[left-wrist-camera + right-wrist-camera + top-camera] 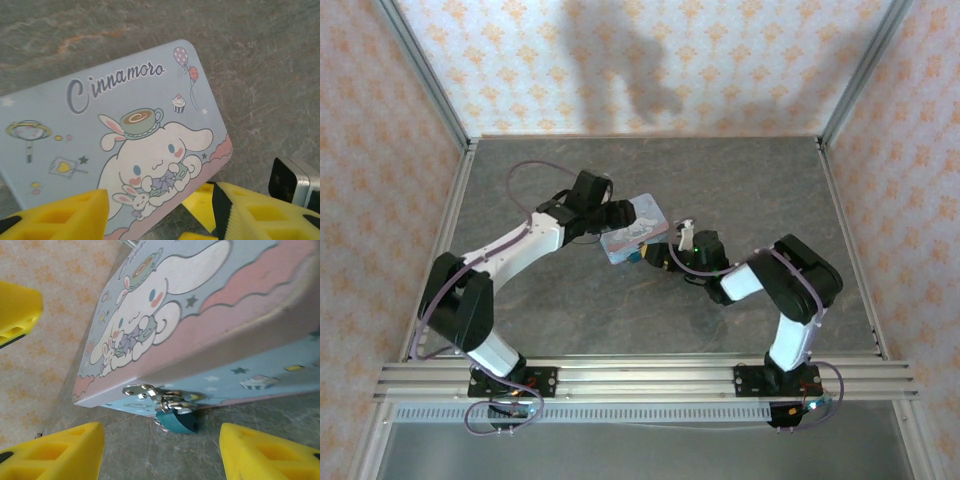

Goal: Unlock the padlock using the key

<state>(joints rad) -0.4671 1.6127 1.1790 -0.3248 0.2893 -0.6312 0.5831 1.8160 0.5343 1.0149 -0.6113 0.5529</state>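
Note:
I should grab the padlock by its teal body [178,422] with my right gripper, so the shackle stays free to slip out of the silver hasp [141,390].
The teal padlock [179,421] hangs from a silver hasp [150,392] on the front side of a pale blue cartoon tin [200,305], close above the table. My right gripper [160,456] is open just in front of it. Its yellow fingers [55,455] stand either side of the padlock without touching it, and nothing is held. In the top view the padlock [637,257] is a teal speck between the tin [638,226] and the right gripper [658,255]. My left gripper [160,217] is open over the tin's back left corner. I cannot make out the key.
The tin lies tilted near the middle of the grey table [720,180]. A yellow finger of the other arm [15,310] shows at the upper left of the right wrist view. Metal frame posts [860,70] and patterned walls enclose the table.

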